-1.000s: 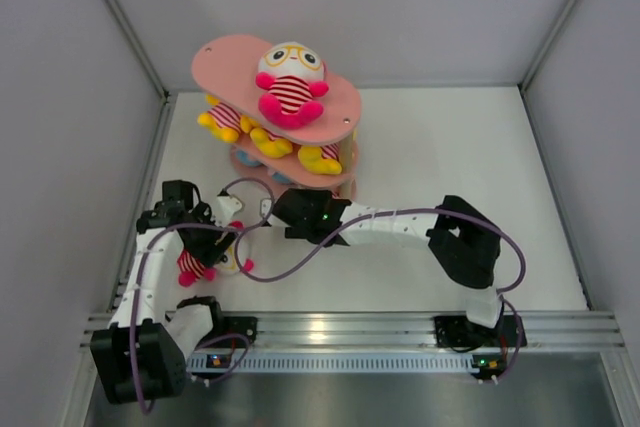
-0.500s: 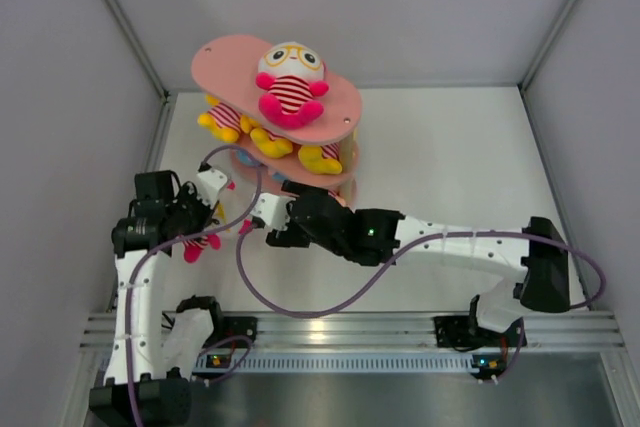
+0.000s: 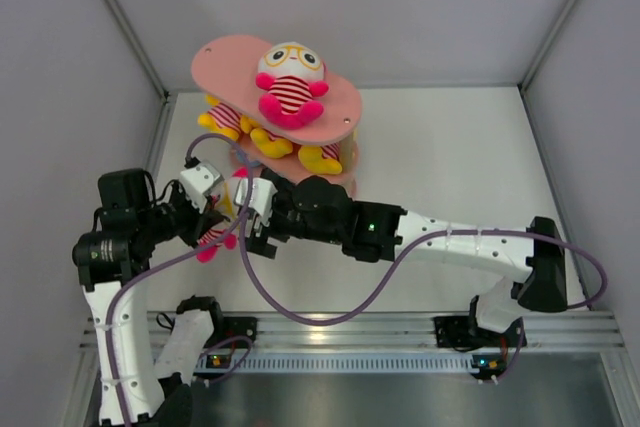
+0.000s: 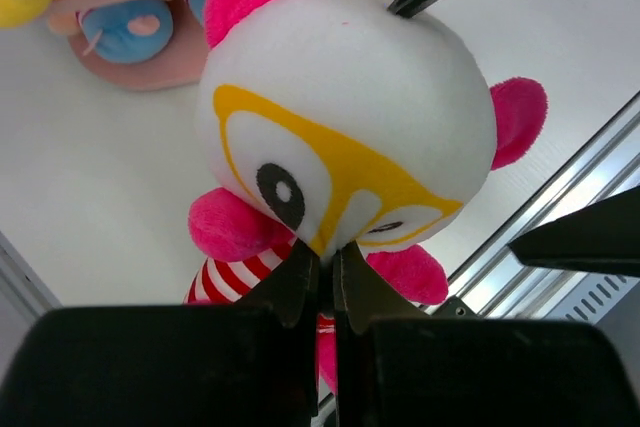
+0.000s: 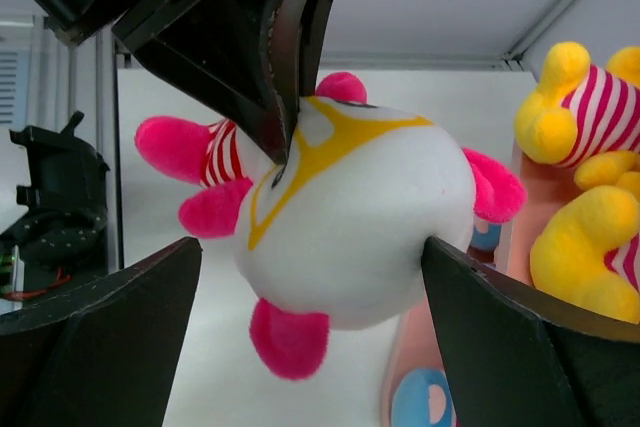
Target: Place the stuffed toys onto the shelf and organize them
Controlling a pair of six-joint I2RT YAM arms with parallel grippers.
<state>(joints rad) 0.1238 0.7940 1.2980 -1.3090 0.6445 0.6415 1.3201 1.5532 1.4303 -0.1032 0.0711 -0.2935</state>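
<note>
I should next grab the stuffed toy by its white head with my right gripper, so its pink limbs stay free for my left gripper when the toy is put on the shelf [image 3: 225, 55].
A stuffed toy [image 4: 340, 127] with a white head, yellow glasses, pink limbs and a striped shirt hangs above the table, left of the shelf [image 3: 225, 55]. My left gripper [image 4: 325, 262] is shut on its face, pinching the fabric below the glasses. My right gripper [image 5: 312, 247] stands open around the toy's head [image 5: 350, 227]; its right finger touches the head, its left finger is apart. In the top view the held toy [image 3: 215, 239] sits between both grippers. Another glasses toy [image 3: 290, 82] sits on the shelf's top board, and yellow toys [image 3: 225, 117] lie on the middle tier.
A blue-shorted toy [image 4: 125, 25] lies on the shelf's bottom board [image 4: 130, 75]. Grey walls enclose the table on the left, right and back. The metal rail [image 3: 350, 332] runs along the near edge. Purple cables loop beside both arms.
My left gripper has shut on the toy and lifted it off the table toward the shelf. My right arm has reached left to it and its jaws have spread wider around the head.
</note>
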